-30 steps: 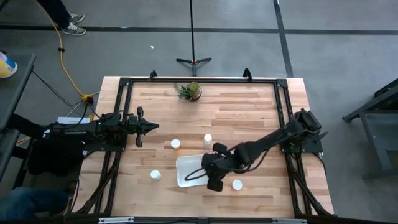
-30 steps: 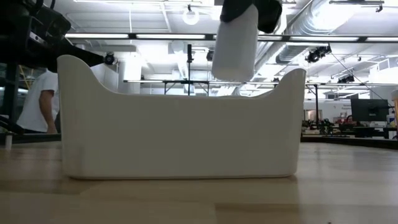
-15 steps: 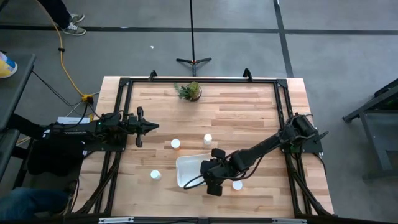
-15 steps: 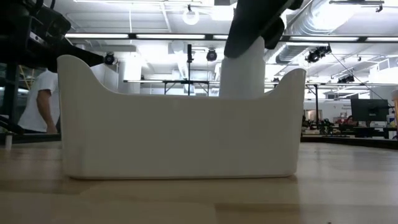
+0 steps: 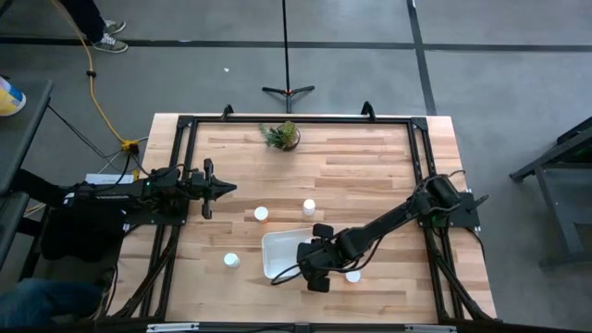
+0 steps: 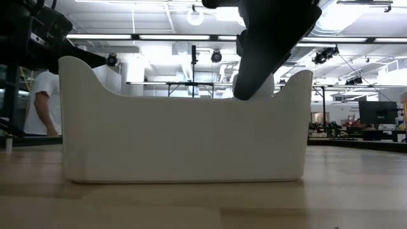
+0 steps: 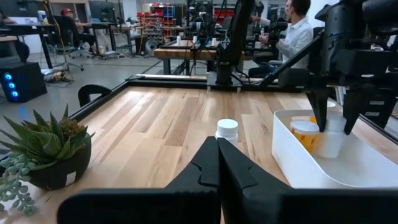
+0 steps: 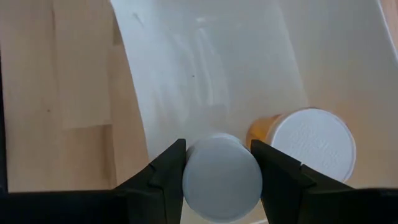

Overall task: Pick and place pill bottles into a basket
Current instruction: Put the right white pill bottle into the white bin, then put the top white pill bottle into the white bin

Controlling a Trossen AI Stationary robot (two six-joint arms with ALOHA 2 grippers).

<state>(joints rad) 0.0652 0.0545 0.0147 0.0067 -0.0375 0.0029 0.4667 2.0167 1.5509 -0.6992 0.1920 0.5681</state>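
The white bottle (image 8: 221, 178) stands beside the orange bottle inside the basket in the right wrist view, so my right gripper should open its fingers.
The white basket (image 5: 285, 252) stands on the table near its front edge. My right gripper (image 5: 314, 265) points down into the basket's right end, shut on a white pill bottle (image 8: 221, 178). An orange bottle with a white cap (image 8: 311, 144) stands in the basket just beside it. Three white-capped bottles stand on the table left of and beyond the basket (image 5: 262, 215) (image 5: 309, 207) (image 5: 231, 262), and one to its right (image 5: 352, 275). My left gripper (image 5: 222, 188) is shut and empty at the table's left side. My right gripper pinches the white bottle's round sides (image 8: 186, 177) between its two fingers (image 8: 166, 175), coming from above and pointing down. The bottle stands upright below the fingers, down inside the basket (image 7: 329, 142). Whether its bottom rests on the basket floor I cannot tell.
A small green potted plant (image 5: 282, 136) stands at the table's far edge, also in the left wrist view (image 7: 50, 149). The black frame rails (image 5: 180, 166) run along the table's sides. A person stands in the room beyond (image 6: 41, 102).
My right gripper has gone down with the white bottle, from above the basket's rim to inside the basket, and a little toward the table's near edge. The bottle has stayed upright in the hold.
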